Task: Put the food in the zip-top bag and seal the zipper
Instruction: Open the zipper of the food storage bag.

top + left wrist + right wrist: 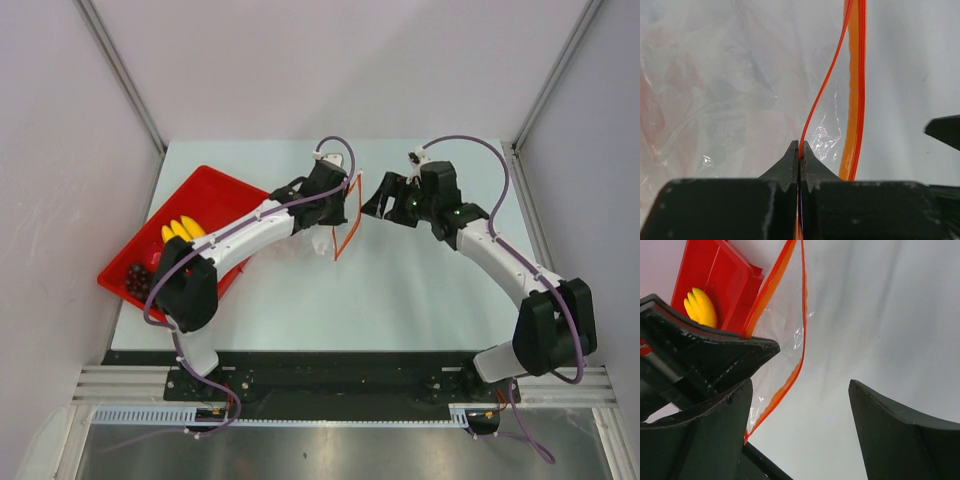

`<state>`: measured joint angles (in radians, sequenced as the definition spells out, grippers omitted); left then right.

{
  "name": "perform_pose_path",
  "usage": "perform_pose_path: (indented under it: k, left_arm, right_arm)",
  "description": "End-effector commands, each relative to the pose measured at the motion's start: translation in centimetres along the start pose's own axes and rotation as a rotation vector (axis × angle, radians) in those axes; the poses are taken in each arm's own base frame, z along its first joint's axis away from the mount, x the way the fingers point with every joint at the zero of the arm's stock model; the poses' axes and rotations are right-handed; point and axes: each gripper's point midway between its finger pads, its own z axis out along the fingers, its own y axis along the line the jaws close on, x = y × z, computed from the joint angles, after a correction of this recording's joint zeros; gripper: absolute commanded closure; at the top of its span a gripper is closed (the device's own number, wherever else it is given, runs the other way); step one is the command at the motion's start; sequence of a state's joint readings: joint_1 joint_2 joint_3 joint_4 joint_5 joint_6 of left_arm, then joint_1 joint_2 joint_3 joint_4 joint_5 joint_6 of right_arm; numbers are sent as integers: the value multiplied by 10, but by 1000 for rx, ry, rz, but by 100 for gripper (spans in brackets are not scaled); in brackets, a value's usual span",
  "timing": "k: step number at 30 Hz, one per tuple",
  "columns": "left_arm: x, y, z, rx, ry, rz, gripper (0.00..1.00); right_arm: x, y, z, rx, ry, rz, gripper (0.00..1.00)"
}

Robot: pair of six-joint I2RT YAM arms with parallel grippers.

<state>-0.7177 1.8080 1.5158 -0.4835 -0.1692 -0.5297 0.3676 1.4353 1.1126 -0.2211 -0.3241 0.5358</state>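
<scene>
Next, I should grab the free edge of the red-orange zipper with my right gripper. This should keep the zip-top bag open so the food can go inside.
My left gripper (343, 197) is shut on one lip of the red-orange zipper (816, 102) and holds the clear zip-top bag (318, 243) up off the table. The other lip (856, 95) hangs apart to the right, so the mouth gapes. My right gripper (372, 203) is open and empty just right of the zipper (347, 225). In the right wrist view the zipper (774, 392) runs beside its left finger (722, 435). The yellow banana bunch (182, 230) and purple grapes (135, 278) lie in the red tray.
The red tray (215, 195) sits at the table's left edge under my left arm. It also shows in the right wrist view (715, 275) with the bananas (701, 307). Grey walls close the table on three sides.
</scene>
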Motion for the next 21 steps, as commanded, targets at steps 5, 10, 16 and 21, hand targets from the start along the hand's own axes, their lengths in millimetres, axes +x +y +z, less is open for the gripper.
perform_pose_path:
  k: [5,10,16,21]
  left_arm:
    - [-37,-38,-33,161,-87,-80,100]
    - [-49,-33,-48,186,-114,-106,100]
    - [-52,10,-64,133,-145,-104,100]
    - [-37,88,-73,-127,-149,20,100]
  right_arm:
    - [-4,3,32,-42,-4,90,41]
    - [5,-5,36,-62,55,111,59]
    - [-14,-5,9,-108,25,47,100]
    - [-26,-14,-34,-53,-3,-99,100]
